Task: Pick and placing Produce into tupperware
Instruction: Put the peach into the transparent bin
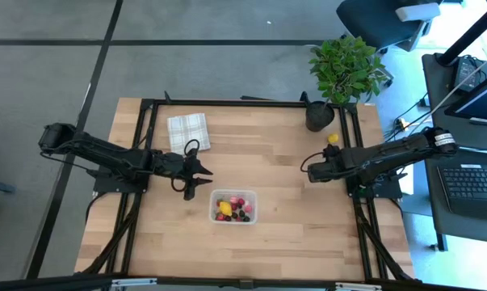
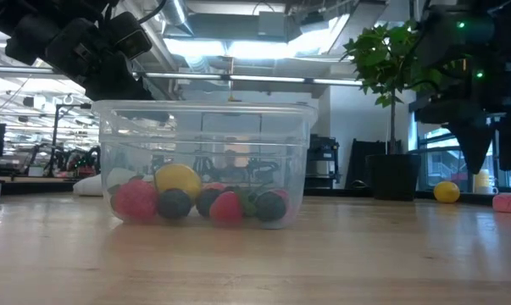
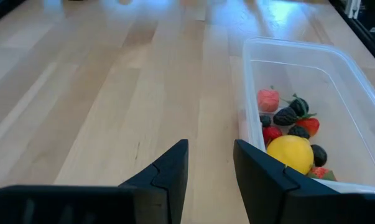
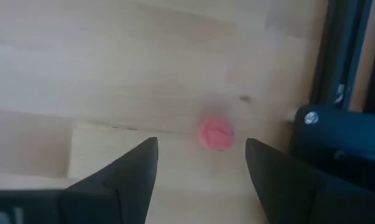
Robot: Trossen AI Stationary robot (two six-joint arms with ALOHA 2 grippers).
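Observation:
My right gripper reaches the pink peach and takes hold of its rounded sides next, to add the peach to the clear tupperware [image 1: 233, 207].
The clear tupperware [image 1: 233, 207] sits on the table near its middle. It holds several small produce pieces: red, pink and dark berries and a yellow lemon [image 3: 289, 151]. My left gripper [image 3: 211, 162] is open and hovers just left of the tub, beside its left wall [image 3: 244, 106]. My right gripper [image 4: 201, 155] is open and points down over a loose pink peach [image 4: 216, 132] that lies on the wood near the table's right edge. A second loose lemon [image 1: 333, 138] lies by the plant pot; the low view shows that lemon [image 2: 446, 191] and the pink peach [image 2: 507, 202].
A white-green checked cloth [image 1: 188, 132] lies folded toward the far left. A dark pot [image 1: 320, 115] with a green plant stands at the far right corner. Black frame rails [image 1: 352, 153] run along the table's sides. Bare wood lies between the tub and my right gripper.

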